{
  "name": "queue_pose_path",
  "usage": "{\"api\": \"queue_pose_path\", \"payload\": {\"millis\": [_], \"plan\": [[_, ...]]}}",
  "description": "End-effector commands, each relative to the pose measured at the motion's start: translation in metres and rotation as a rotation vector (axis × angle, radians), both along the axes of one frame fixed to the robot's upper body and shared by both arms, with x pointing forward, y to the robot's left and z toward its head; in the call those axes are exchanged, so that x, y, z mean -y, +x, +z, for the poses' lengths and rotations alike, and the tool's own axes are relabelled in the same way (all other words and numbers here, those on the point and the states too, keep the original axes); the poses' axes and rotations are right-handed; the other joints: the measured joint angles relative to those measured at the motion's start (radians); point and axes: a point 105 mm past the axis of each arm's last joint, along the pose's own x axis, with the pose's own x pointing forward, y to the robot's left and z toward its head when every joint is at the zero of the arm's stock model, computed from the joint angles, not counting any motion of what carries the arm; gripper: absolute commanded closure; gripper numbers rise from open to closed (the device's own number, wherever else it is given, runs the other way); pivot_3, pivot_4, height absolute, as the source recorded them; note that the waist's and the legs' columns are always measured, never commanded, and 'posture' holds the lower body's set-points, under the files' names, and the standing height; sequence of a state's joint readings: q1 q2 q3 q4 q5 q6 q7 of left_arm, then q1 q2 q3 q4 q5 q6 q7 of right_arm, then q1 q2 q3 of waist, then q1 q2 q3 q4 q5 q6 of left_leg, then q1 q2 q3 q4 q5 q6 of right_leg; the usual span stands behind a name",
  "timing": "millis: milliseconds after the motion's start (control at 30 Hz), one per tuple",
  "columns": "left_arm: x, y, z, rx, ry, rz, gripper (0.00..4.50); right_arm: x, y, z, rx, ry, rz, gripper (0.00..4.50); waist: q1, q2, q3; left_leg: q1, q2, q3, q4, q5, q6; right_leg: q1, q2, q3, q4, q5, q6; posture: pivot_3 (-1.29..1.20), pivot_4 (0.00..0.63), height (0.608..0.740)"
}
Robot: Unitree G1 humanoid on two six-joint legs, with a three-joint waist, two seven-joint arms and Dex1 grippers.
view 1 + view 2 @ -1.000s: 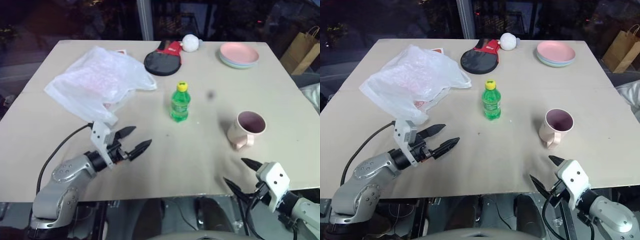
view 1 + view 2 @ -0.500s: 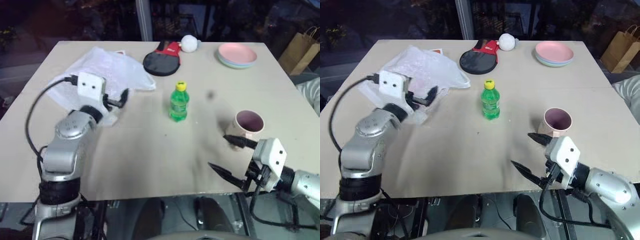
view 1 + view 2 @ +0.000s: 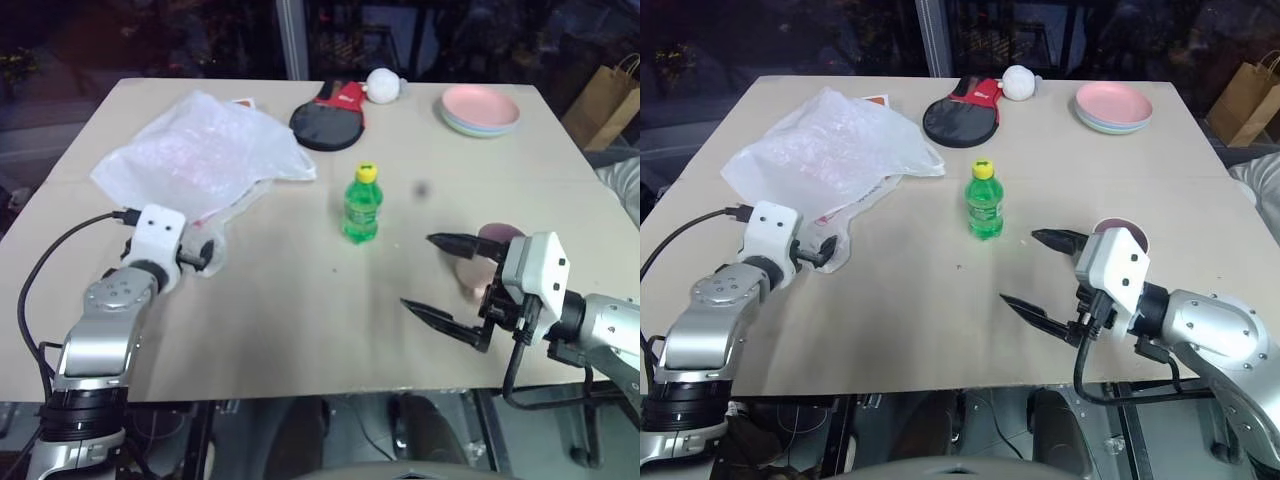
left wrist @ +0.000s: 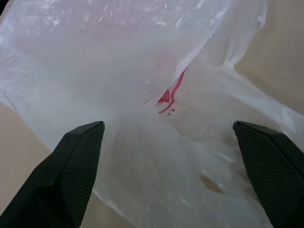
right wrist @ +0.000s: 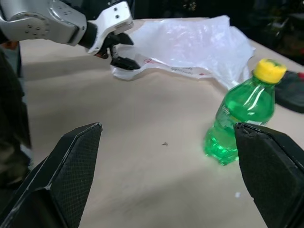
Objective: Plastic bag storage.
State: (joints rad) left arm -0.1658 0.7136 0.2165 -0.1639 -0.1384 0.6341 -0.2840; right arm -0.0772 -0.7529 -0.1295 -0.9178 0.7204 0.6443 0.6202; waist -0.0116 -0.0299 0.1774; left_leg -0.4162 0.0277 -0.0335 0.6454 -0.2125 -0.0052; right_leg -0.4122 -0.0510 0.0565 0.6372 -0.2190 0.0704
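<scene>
I should pick up the bag next by its narrow handle end with my left gripper, because the plastic bag's wide film [image 3: 205, 150] lies loose across the table.
The plastic bag [image 3: 200, 150], wrinkly translucent white film with faint red print, lies crumpled at the table's left back. My left gripper [image 3: 203, 254] is open at the bag's near edge, pointing into it. In the left wrist view the film [image 4: 156, 71] spreads just ahead of and between the wide-apart fingers [image 4: 76, 161]; whether they touch it I cannot tell. My right gripper [image 3: 418, 272] hangs open and empty over the table's right front, in front of the pink mug. The right wrist view looks across the table at the bag [image 5: 190, 42] and the left gripper [image 5: 124, 51].
A green bottle [image 3: 360, 205] stands mid-table. A pink mug [image 3: 492, 238] is partly hidden behind my right hand. At the back lie a black and red paddle [image 3: 325, 120], a white ball [image 3: 382, 85] and stacked plates [image 3: 480, 108]. A brown paper bag [image 3: 600, 100] stands off the table, right.
My left arm swung from the table's front left, pointing right, up over the bag and now sits at its near edge. My right gripper rose from the front edge and moved left.
</scene>
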Motion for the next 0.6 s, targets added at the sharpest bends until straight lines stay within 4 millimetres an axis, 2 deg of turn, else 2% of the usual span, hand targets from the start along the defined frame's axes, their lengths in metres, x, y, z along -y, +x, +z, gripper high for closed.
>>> {"api": "queue_pose_path", "payload": {"millis": [33, 167, 467, 600], "plan": [[-0.001, 0.011, 0.030, 0.071, 0.055, -0.024, 0.01, -0.004, 0.004, 0.011, 0.090, -0.002, 0.006, 0.00, 0.002, 0.000, 0.000, 0.000, 0.000, 0.000, 0.000, 0.000, 0.000, 0.000, 0.000, 0.000, 0.000, 0.000, 0.000, 0.00, 0.150, 0.740], [-0.002, 0.027, 0.035, 0.044, 0.151, -0.025, 0.01, -0.007, 0.009, 0.012, 0.120, -0.019, 0.014, 0.00, 0.002, 0.000, 0.000, 0.000, 0.000, -0.001, 0.001, 0.000, 0.000, 0.000, 0.000, -0.001, 0.000, 0.000, 0.000, 0.00, 0.150, 0.740], [-0.011, 0.046, 0.017, -0.127, 0.397, -0.016, 0.01, -0.012, 0.009, 0.014, 0.147, -0.018, 0.017, 0.00, -0.002, 0.000, 0.000, -0.001, -0.001, 0.000, -0.001, 0.000, 0.000, 0.000, 0.000, 0.000, 0.000, 0.001, 0.001, 0.00, 0.150, 0.740], [-0.014, 0.058, 0.016, -0.125, 0.479, -0.017, 0.01, -0.013, 0.010, 0.016, 0.154, -0.015, 0.010, 0.00, -0.001, 0.000, 0.000, 0.000, -0.001, 0.000, -0.001, 0.000, 0.000, 0.000, 0.000, 0.000, 0.001, 0.001, 0.001, 0.00, 0.150, 0.740]]}}
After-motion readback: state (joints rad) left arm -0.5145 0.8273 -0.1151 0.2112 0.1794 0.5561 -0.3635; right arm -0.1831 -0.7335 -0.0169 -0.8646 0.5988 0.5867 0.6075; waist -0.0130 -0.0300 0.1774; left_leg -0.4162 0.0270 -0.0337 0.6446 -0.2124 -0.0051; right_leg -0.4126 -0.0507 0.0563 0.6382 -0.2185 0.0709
